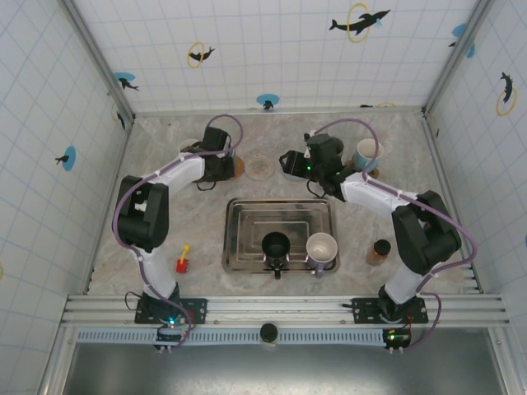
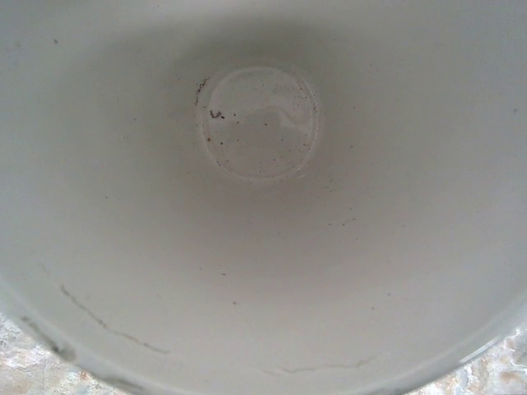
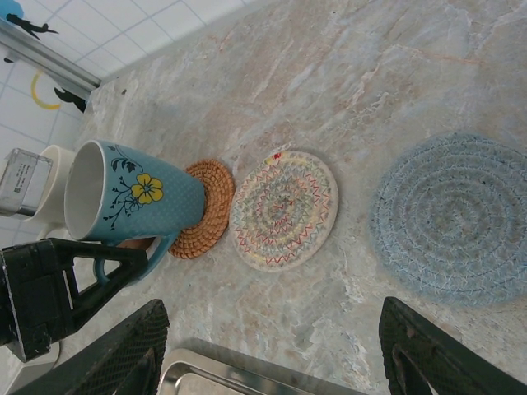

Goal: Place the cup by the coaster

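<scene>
My left gripper should open now, because the bottom of the mug is over the brown woven coaster [image 3: 210, 206] and the mug would settle there.
The cup [image 3: 140, 197] is a blue mug with a yellow flower and a white inside [image 2: 263, 206]. It is tilted, mouth towards the left arm, with its base over the left part of the brown woven coaster [image 3: 210, 206]. My left gripper [image 1: 222, 167] is shut on the mug's handle, and one black finger [image 3: 99, 276] shows below the mug. I cannot tell whether the base touches the coaster. My right gripper [image 3: 280, 354] hangs open and empty by the blue coaster, at the right end of the coaster row.
A multicoloured coaster [image 3: 284, 210] and a blue coaster [image 3: 453, 218] lie right of the brown one. The steel tray [image 1: 239, 210] holds a black cup [image 1: 276, 245] and a pale cup [image 1: 321, 247]. Another blue cup [image 1: 368, 154] stands back right, a white cup [image 1: 191, 148] back left.
</scene>
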{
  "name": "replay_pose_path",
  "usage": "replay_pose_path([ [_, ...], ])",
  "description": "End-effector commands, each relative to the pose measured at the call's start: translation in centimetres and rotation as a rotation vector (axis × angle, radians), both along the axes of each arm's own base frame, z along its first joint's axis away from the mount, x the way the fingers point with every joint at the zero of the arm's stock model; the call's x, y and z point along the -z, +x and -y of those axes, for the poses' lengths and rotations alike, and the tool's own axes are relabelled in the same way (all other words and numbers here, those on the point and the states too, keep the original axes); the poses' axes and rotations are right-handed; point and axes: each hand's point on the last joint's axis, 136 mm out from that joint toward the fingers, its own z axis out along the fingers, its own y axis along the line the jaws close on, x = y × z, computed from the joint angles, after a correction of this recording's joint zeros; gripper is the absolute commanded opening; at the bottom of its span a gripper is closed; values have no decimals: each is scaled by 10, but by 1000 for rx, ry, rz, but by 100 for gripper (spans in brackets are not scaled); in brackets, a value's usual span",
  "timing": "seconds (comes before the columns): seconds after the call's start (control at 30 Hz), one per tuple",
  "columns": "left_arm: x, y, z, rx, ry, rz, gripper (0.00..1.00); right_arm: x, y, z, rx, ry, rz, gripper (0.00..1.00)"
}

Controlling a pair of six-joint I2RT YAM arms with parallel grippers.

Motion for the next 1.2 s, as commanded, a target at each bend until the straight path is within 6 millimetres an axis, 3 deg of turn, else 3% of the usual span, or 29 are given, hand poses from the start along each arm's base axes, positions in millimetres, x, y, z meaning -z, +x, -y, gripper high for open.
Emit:
replay_pose_path([
  [0.0, -15, 16, 3, 2, -21, 52, 0, -12, 11, -4, 4, 22, 29, 69],
  [0.5, -10, 14, 2, 3, -10, 26, 0, -15, 10, -5, 1, 26, 33, 69],
  [0.93, -11, 13, 2, 3, -8, 23, 26, -18, 9, -5, -2, 28, 39, 69],
  [1.17, -22, 12, 2, 0, -20, 46, 33, -19, 7, -5, -3, 26, 40, 69],
])
